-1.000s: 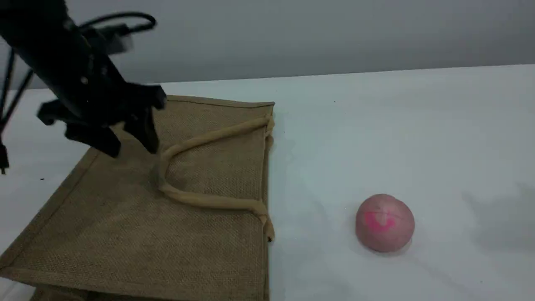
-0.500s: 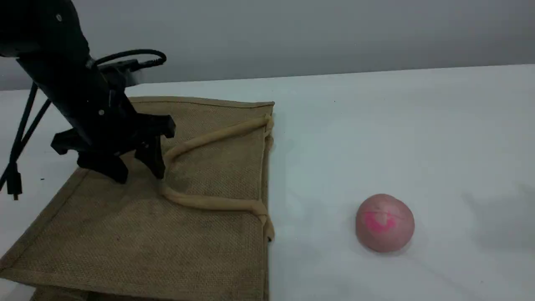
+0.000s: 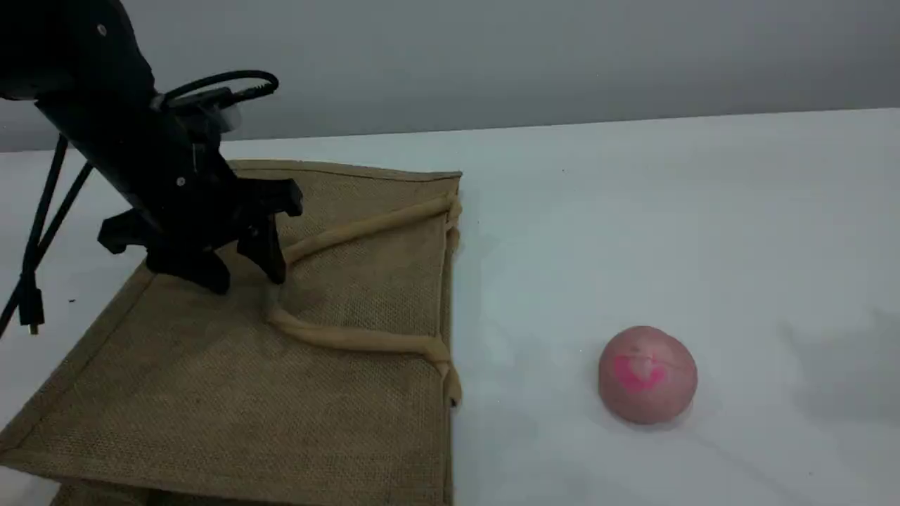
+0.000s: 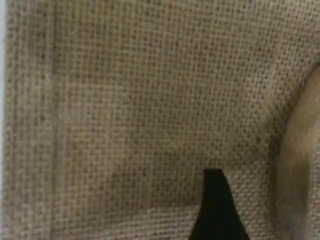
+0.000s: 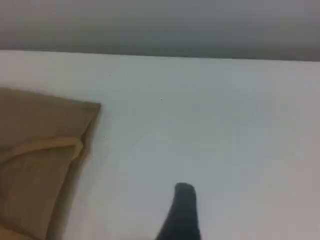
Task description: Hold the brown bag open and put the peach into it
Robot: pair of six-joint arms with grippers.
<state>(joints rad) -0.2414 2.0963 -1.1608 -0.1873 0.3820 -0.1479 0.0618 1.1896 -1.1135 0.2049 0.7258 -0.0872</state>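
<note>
The robot needs to pull the brown bag open, so its left gripper should next grab the bag's handle by its looped bend (image 3: 276, 302), between the handle's ends at the bag's rim (image 3: 447, 291).
The brown bag (image 3: 211, 393) lies flat on the left of the table, its beige handle (image 3: 351, 341) looped on top. My left gripper (image 3: 246, 277) is open just above the bag. Its fingers stand apart, the right one next to the handle's bend. In the left wrist view the bag's weave (image 4: 125, 100) fills the frame, with the handle (image 4: 300, 175) at the right edge and one fingertip (image 4: 215, 205) close to the fabric. The peach (image 3: 647, 374) sits alone on the table, right of the bag. Only a fingertip (image 5: 183, 205) of my right gripper shows, with nothing on it, above bare table.
The white table (image 3: 633, 211) stretches behind and around the peach. A black cable (image 3: 31, 281) hangs from the left arm beside the bag's left edge. The right wrist view catches the bag's far corner (image 5: 50, 135).
My left gripper has come down and to the right, ending close over the bag at the handle's bend. The bag and the peach have not moved.
</note>
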